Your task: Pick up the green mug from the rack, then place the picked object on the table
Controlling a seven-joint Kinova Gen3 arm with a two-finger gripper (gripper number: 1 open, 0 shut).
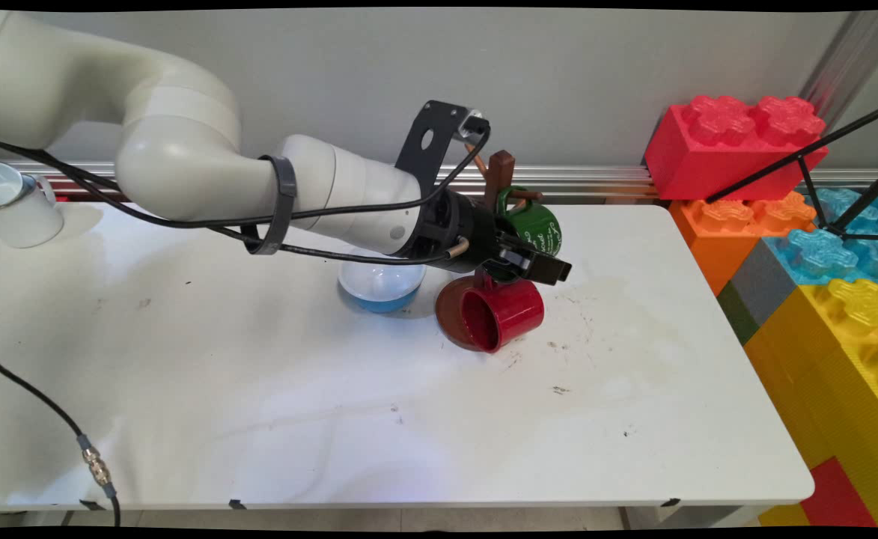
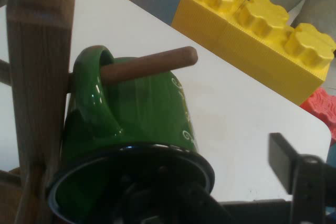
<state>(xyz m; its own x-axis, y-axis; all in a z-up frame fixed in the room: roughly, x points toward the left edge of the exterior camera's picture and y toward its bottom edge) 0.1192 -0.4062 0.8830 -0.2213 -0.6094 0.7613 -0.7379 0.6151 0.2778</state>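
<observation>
Next, my gripper grabs the green mug by its dark rim (image 2: 202, 161) so that the green mug's handle (image 2: 93, 95) slips free of the wooden peg.
A green mug (image 2: 142, 124) hangs by its handle on a wooden peg (image 2: 149, 65) of the brown mug tree (image 1: 500, 171). My gripper (image 1: 542, 266) is right at the mug's mouth, open. One finger (image 2: 282, 162) stands outside the mug's wall and the other dark finger sits low inside the rim (image 2: 157, 153). In the main view the green mug (image 1: 542, 228) is just behind the gripper. Below it a red mug (image 1: 504, 316) hangs tilted, its mouth facing the near left, over the tree's round brown base (image 1: 450, 308).
A white and blue bowl (image 1: 380, 288) stands upright left of the tree, under the arm. A white mug (image 1: 13, 203) stands at the far left. Big red, orange, blue and yellow toy bricks (image 1: 820, 284) are stacked beyond the table's right edge.
</observation>
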